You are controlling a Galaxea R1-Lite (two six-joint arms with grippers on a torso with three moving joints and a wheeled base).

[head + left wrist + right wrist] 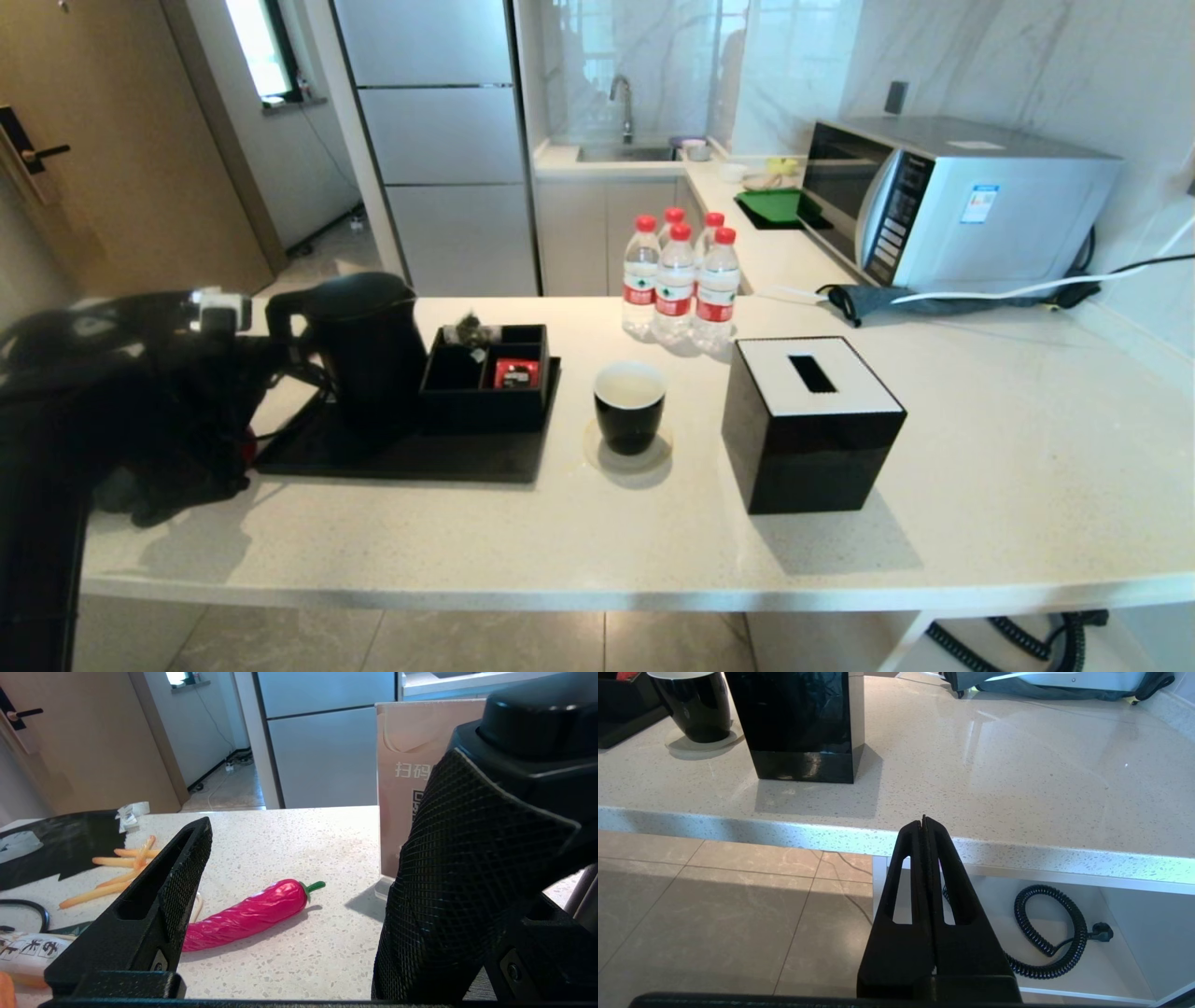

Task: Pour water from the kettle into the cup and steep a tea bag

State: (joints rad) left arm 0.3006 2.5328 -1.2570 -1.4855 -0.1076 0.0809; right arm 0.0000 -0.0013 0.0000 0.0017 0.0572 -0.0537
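Observation:
My left gripper grabs the kettle by its loop handle (280,325) next, to pour water into the glossy black cup (629,407).
The matte black kettle (366,338) stands on a black tray (401,457) at the counter's left. My left gripper (254,347) is around its loop handle, open and holding nothing. In the left wrist view, the left gripper (322,807) has a red chili on the counter in sight between its wide-apart fingers (159,896), and the kettle (532,723)'s handle is also between them, hiding much of the right finger. The glossy black cup (629,407) (696,709) sits right of the tray; I cannot tell whether it holds water. The tea bag (471,330) lies in a black organizer (485,383). My right gripper (924,822) is shut and empty, just in front of the counter's front edge.
A red packet (515,372) sits in the organizer. A black tissue box (808,422) stands right of the cup, with red-capped bottles (678,280) behind and a microwave (943,201) far right. Left of the kettle lie a red chili (247,914), fries (121,865) and a pink sign (406,779).

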